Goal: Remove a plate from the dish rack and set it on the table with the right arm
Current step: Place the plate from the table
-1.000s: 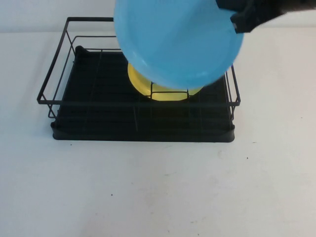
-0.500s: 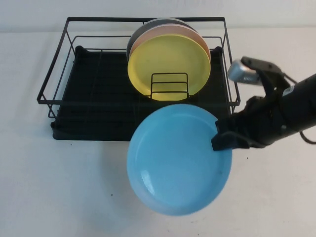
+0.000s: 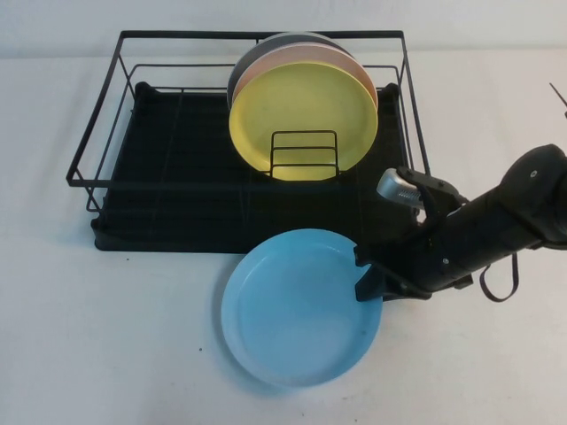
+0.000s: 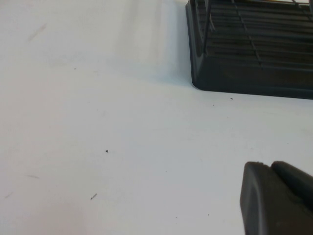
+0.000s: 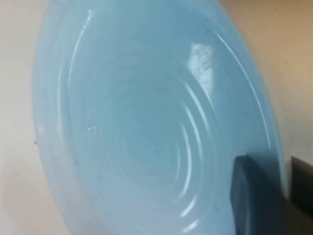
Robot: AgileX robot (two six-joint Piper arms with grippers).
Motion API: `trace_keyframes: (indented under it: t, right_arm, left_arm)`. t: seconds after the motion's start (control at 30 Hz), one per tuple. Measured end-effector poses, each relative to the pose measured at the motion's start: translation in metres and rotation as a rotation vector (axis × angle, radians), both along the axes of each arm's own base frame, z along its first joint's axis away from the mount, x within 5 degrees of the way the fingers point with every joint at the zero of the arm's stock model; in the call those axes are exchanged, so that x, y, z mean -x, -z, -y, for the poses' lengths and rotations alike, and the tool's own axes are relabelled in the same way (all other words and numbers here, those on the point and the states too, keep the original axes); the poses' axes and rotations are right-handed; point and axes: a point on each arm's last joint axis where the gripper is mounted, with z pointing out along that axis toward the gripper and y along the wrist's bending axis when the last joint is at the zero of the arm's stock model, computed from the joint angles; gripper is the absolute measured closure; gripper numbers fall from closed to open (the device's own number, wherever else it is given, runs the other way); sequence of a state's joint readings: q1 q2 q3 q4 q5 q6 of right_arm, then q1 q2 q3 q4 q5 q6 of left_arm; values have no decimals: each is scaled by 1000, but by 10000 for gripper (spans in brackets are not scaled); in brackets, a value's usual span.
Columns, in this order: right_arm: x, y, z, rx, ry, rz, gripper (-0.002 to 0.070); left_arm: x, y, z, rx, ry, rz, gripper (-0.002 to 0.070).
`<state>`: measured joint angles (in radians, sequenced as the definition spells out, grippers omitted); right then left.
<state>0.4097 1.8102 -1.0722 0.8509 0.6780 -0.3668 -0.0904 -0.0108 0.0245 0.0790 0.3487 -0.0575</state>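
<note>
The light blue plate's lower edge is at the white table in the high view, so the plate would rest there. The robot's right gripper should open.
The light blue plate (image 3: pixel 297 305) lies low over the white table (image 3: pixel 106 345), just in front of the black dish rack (image 3: pixel 168 168); I cannot tell if it touches the table. My right gripper (image 3: pixel 368 279) is shut on the plate's right rim, and its arm reaches in from the right. In the right wrist view the plate (image 5: pixel 137 127) fills the picture, with its rim pinched in the right gripper (image 5: pixel 279 171). My left gripper (image 4: pixel 269 169) is shut and empty, held up off the table, away from the rack's corner (image 4: pixel 244 73). It is out of the high view.
A yellow plate (image 3: pixel 301 115) stands upright in the rack's wire holder, with a pink plate (image 3: pixel 361 75) and a grey plate (image 3: pixel 241 66) behind it. The left half of the rack holds nothing. Bare table lies left of and in front of the blue plate.
My right arm has carried the blue plate from high above the rack forward and down to table level in front of it. The plate has tipped from steep to nearly flat.
</note>
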Motion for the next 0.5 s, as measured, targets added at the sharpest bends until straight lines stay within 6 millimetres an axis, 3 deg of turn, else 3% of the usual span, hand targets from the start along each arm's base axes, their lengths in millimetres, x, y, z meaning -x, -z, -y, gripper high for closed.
trace_keyframes:
  t: [0.13,0.37,0.5]
  right_arm:
    - [-2,5,-1,2,7,-7,601]
    - [-7,9,2,47,5,47,355]
    - [-9,8,4,56,13,69,330]
  left_arm:
    - [0,0,0,0,0,0,680]
    - [0,0,0,0,0,0,680]
    - [0,0,0,0,0,0,680]
